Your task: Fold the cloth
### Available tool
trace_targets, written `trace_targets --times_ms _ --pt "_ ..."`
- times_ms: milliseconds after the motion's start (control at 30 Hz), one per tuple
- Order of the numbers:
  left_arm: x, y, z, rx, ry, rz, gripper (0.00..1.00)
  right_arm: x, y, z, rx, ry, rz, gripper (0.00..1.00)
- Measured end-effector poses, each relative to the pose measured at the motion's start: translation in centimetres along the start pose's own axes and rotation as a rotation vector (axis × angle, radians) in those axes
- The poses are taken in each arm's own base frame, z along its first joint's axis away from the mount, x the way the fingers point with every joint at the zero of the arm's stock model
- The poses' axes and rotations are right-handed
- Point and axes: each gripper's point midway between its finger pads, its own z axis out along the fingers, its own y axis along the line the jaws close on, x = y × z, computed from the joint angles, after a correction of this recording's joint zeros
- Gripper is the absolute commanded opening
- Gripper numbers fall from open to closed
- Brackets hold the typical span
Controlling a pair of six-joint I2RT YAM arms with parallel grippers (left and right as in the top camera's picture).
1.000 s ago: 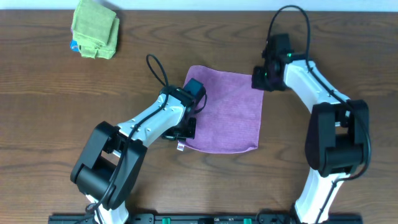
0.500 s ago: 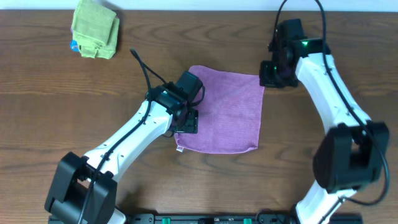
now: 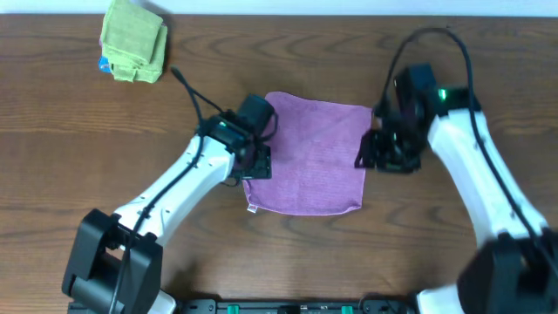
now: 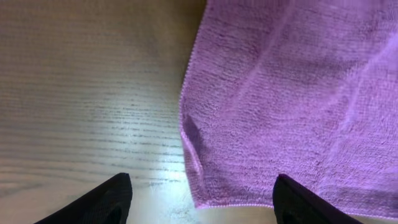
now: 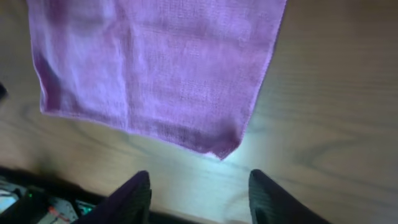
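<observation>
My right gripper needs to fold the cloth's near edge across, so it should next grab the purple cloth by its near corner opposite the tagged one.
The purple cloth (image 3: pixel 316 157) lies flat on the wooden table, roughly square, with a small white tag at its near left corner. My left gripper (image 3: pixel 255 164) hovers over the cloth's left edge, open. In the left wrist view the cloth (image 4: pixel 292 93) shows its edge and a corner between my spread fingers (image 4: pixel 102 202), with nothing gripped. My right gripper (image 3: pixel 375 155) hangs just off the cloth's right edge, open too. In the right wrist view a corner of the cloth (image 5: pixel 155 68) lies ahead of my right fingertip (image 5: pixel 134 196), apart from it.
A folded green cloth (image 3: pixel 133 39) sits at the far left of the table with something blue (image 3: pixel 104 64) under its edge. Bare wood (image 3: pixel 70 148) surrounds the purple cloth. A dark rail runs along the table's near edge (image 3: pixel 279 305).
Both grippers have gone from shut to open. The left one lifted off the cloth's left edge. The right arm came from the far right corner toward the front, along the right edge.
</observation>
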Motion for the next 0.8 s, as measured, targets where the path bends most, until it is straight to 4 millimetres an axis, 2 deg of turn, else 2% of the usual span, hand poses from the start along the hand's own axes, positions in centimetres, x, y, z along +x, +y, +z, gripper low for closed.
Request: trace_targets --times_ms 133,233,333,400,533,633,800 --pt "-0.4 0.5 0.6 0.07 0.02 -0.05 0.74 3.5 -0.6 1.4 -0.044 -0.025 0.019 0.56" --pt "0.9 1.2 2.0 0.116 0.079 -0.085 0.74 5.7 -1.1 3.1 -0.069 -0.006 0.054 0.54" --pt "2.8 1.8 3.3 0.144 0.147 -0.113 0.79 7.2 -1.7 5.4 -0.089 0.034 0.096 0.55" --pt "3.4 1.9 3.6 0.162 0.169 -0.12 0.8 7.9 -2.1 6.4 -0.094 0.052 0.121 0.55" --pt "3.7 1.1 3.8 0.212 0.183 -0.117 0.81 8.4 -2.4 7.5 -0.101 0.059 0.152 0.56" --pt "3.5 0.4 3.8 0.252 0.183 -0.114 0.81 7.6 -2.3 7.8 -0.11 0.03 0.155 0.54" --pt "4.0 -0.2 4.1 0.286 0.224 -0.124 0.73 6.8 -2.5 8.6 -0.11 0.029 0.176 0.53"
